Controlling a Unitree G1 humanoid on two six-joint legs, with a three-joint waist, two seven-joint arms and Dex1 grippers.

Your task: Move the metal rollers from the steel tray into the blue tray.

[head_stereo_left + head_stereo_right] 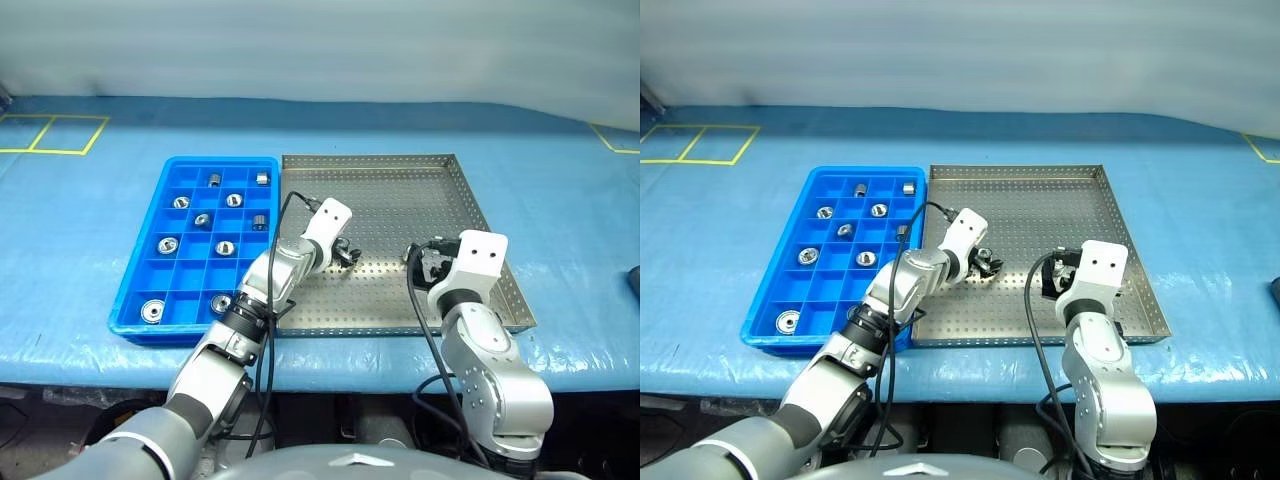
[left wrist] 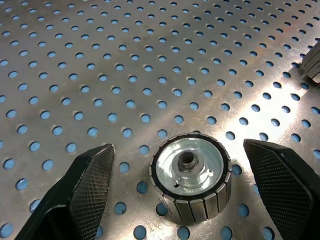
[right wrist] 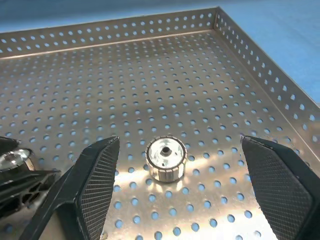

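My left gripper's fingers stand beside the ribbed roller (image 2: 192, 180), low over the steel tray's perforated bottom, so it is now time for my left gripper to close on it.
The steel tray (image 1: 400, 200) lies at the middle of the table, and the blue tray (image 1: 220, 160) sits against its left side. Several metal rollers (image 1: 225, 247) rest in the blue tray's compartments. My left gripper (image 2: 179, 150) is low over the steel tray's left part, open, with one ribbed roller (image 2: 190, 177) standing on the perforated floor between its fingers (image 2: 90, 190), apart from both. My right gripper (image 3: 180, 142) is open near the steel tray's front right. A second roller (image 3: 166, 158) stands on the tray floor just ahead of it, untouched. The left gripper (image 1: 345, 252) points right and forward.
Blue cloth covers the table. Yellow tape marks lie at the far left (image 1: 55, 135) and far right (image 1: 615, 140). A dark object (image 1: 634, 280) sits at the right edge. The steel tray's raised rim (image 3: 260, 60) runs along its far and right sides.
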